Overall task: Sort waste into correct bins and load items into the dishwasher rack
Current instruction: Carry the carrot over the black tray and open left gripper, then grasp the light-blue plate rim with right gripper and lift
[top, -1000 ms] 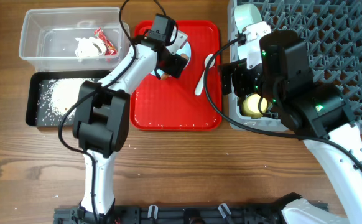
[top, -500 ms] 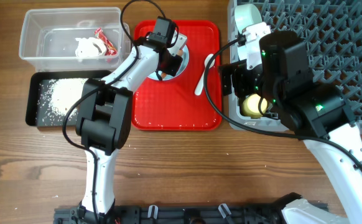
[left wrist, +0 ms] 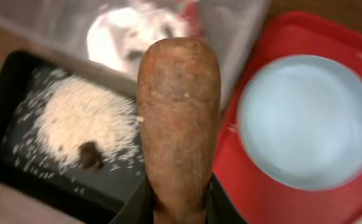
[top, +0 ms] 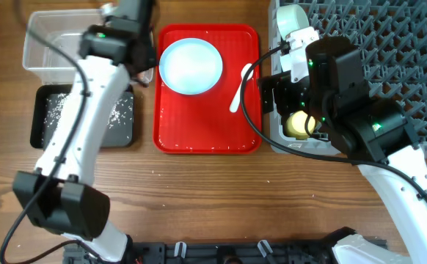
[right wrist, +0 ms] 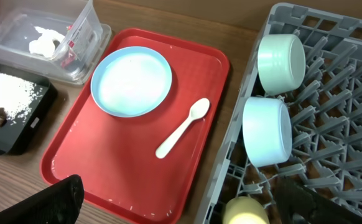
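I will pinch the light blue plate [top: 191, 66] with my right gripper by its rim facing the spoon, so its opposite edge stays free for the dishwasher rack.
My left gripper [left wrist: 178, 205] is shut on the orange carrot-like stick [left wrist: 178, 118] and holds it over the edge between the clear tub [top: 45, 44] and the black tray [top: 41, 132]. Rice [left wrist: 81, 121] and a small brown lump [left wrist: 91, 155] lie in the black tray. Crumpled white paper [left wrist: 131, 37] and a red wrapper [left wrist: 187, 6] are in the tub. The light blue plate [top: 191, 66] and white spoon [top: 237, 92] rest on the red tray [top: 206, 132]. My right gripper [right wrist: 187, 205] hangs open and empty at the left edge of the dishwasher rack [top: 389, 44].
In the rack sit a pale green bowl [right wrist: 280, 56], a light blue bowl [right wrist: 267, 130] and a yellow cup [right wrist: 246, 211]. A few rice grains are scattered on the red tray's near edge. Bare wooden table lies in front of the trays.
My left gripper shut on the carrot stick at the plate, then swung left to the bins with it. The plate is now uncovered. The right arm has not moved.
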`<state>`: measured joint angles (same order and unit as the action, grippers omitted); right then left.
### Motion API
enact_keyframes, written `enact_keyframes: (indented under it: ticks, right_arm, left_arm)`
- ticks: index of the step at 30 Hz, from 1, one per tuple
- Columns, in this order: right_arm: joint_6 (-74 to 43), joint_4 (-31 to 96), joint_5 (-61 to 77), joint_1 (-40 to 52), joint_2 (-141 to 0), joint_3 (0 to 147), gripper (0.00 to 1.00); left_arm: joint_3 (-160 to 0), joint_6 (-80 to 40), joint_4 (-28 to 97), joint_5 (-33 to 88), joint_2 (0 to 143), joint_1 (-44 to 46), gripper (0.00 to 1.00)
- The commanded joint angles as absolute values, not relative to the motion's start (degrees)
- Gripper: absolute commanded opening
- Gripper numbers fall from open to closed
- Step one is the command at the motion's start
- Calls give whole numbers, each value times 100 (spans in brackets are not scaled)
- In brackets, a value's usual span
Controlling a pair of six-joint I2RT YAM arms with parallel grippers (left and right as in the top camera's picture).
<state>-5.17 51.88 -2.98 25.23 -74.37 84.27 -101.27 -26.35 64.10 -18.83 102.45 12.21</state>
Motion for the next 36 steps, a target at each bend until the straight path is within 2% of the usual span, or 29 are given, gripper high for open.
enact_keyframes:
  ticks: [1, 5, 9, 11, 12, 16, 18, 21, 22, 24, 26, 28, 29, 31, 32, 36]
  right_arm:
    - [-615, 5212, -242, 2543, -7365, 8436, 100]
    - [-615, 5277, -242, 2543, -7365, 8436, 100]
    - [-615, 5280, -242, 2543, -7365, 8436, 100]
    - [-617, 5280, -242, 2543, -7365, 8436, 100]
    - [-617, 5280, -242, 2543, -7365, 8436, 100]
    - [-615, 5275, -224, 2543, -7365, 8436, 100]
    - [-602, 5179, 19, 2543, -7365, 8436, 100]
    - [-648, 4759, 73, 2543, -7367, 8436, 100]
    - [-731, 4484, 176, 2543, -7389, 8433, 94]
    - [-1103, 3983, 204, 2543, -7581, 8433, 75]
    - [-1533, 3649, 228, 2547, -8001, 8453, 74]
    - [-1894, 3341, 419, 2554, -8676, 8580, 74]
    - [-2049, 3242, 578, 2554, -9100, 8737, 78]
    - [-2368, 3138, 764, 2554, -9966, 9161, 78]
    - [-2526, 3129, 762, 2554, -10298, 9347, 78]
    - [-3511, 2891, 585, 2554, -11415, 9623, 71]
  left_arm:
    - [-9402, -4115, 6278, -2320, 10449, 456, 5]
    - [-7992, -5225, 5061, -2248, 10449, -340, 10]
    - [-6932, -5319, 3791, -2128, 10449, -635, 11]
    - [-6563, -5319, 3306, -2134, 10449, -668, 18]
    - [-6512, -5319, 3240, -2134, 10449, -668, 27]
    - [-6510, -5194, 3212, -2132, 10447, -666, 41]
    - [-6517, -4751, 3212, -2137, 10436, -666, 49]
    - [-6532, -4425, 3238, -2174, 10344, -666, 51]
    - [-6558, -4313, 3286, -2171, 10245, -666, 52]
    - [-6661, -4167, 3492, -2145, 9988, -659, 57]
    - [-6742, -3712, 3645, -1986, 9544, -633, 62]
    - [-6746, -3404, 3697, -1898, 9052, -563, 71]
    - [-6746, -3288, 3710, -1892, 8729, -495, 77]
    - [-6746, -3253, 3708, -1890, 8226, -399, 96]
    - [-6746, -3256, 3708, -1887, 8062, -370, 100]
    - [-6746, -3256, 3710, -1887, 7666, -279, 100]
